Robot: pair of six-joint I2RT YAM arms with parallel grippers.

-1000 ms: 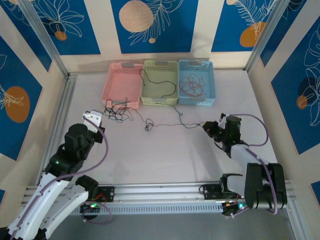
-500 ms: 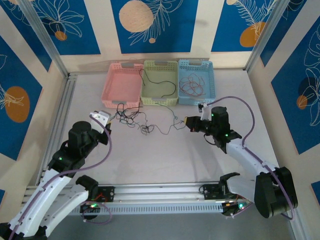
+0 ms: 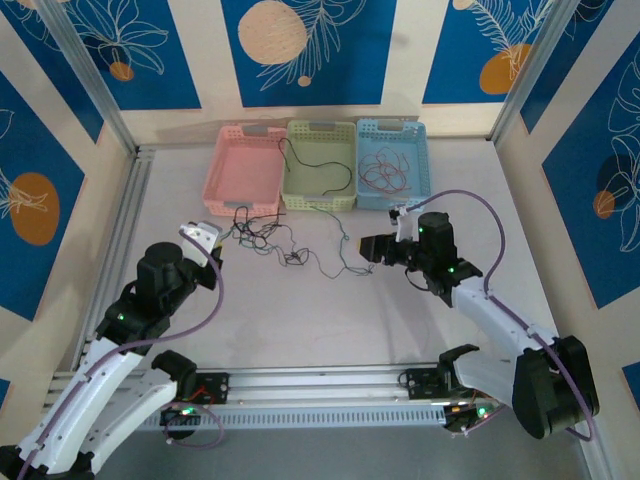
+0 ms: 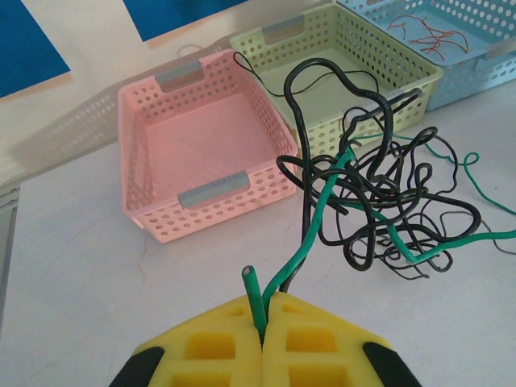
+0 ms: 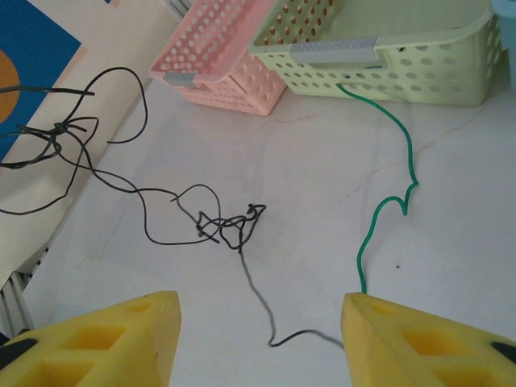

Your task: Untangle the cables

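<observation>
I should next grab the green cable point(image 5: 361, 271) near its far end with my right gripper, so that I can pull it free of the black tangle.
The cables form a black and green clump point(image 3: 257, 232) on the table in front of the baskets. My left gripper point(image 3: 212, 240) is shut on the end of the green cable point(image 4: 322, 197), which runs from the closed jaws point(image 4: 262, 326) up into the black tangle point(image 4: 379, 185). A thin black strand leads right through a small knot point(image 3: 295, 258). My right gripper point(image 3: 372, 250) is open. The loose black strand point(image 5: 266, 310) lies on the table between its yellow fingers point(image 5: 137, 334), and the green cable's far end point(image 5: 387, 201) stops at the right finger.
Three baskets stand at the back: pink point(image 3: 215, 175), light green point(image 3: 292, 165) holding a black cable point(image 3: 320, 183), blue point(image 3: 420, 165) holding reddish cables point(image 3: 385, 172). Metal rails frame the table's left and near edges.
My right gripper moved left toward the clump and opened, letting go of the strand, which now lies slack. The left gripper shifted slightly right and stays shut.
</observation>
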